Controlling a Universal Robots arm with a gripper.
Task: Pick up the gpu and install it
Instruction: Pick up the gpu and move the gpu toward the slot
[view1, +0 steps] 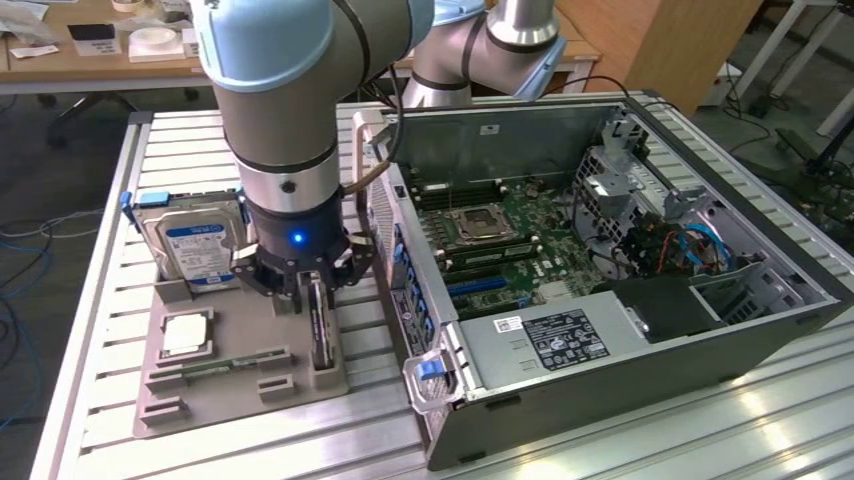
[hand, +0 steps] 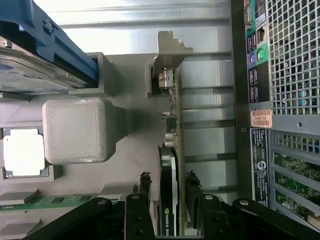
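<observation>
I will grab the GPU with my gripper across its flat-sided black cooler (hand: 168, 200) next, because small parts stick out near the silver bracket (hand: 169, 52).
The gpu (view1: 319, 325) stands on edge in a slot of the grey holder tray (view1: 227, 405), beside the open computer case (view1: 747, 330). In the wrist view the gpu (hand: 172, 150) shows as a thin green board with a black cooler, and its silver bracket (hand: 169, 52) is at the far end. My gripper (view1: 315, 290) hangs straight over the card. The gripper (hand: 168, 182) is open, with one black finger (hand: 144, 184) on each side of the card and small gaps between pads and card. Nothing is held.
On the same tray stand a hard drive (view1: 198, 245) in a blue frame, a processor (view1: 184, 335) and a memory stick (view1: 220, 367). The case's motherboard (view1: 514, 240) lies exposed, close to the exterior view's right of the tray. All sits on a slatted metal table (view1: 174, 140).
</observation>
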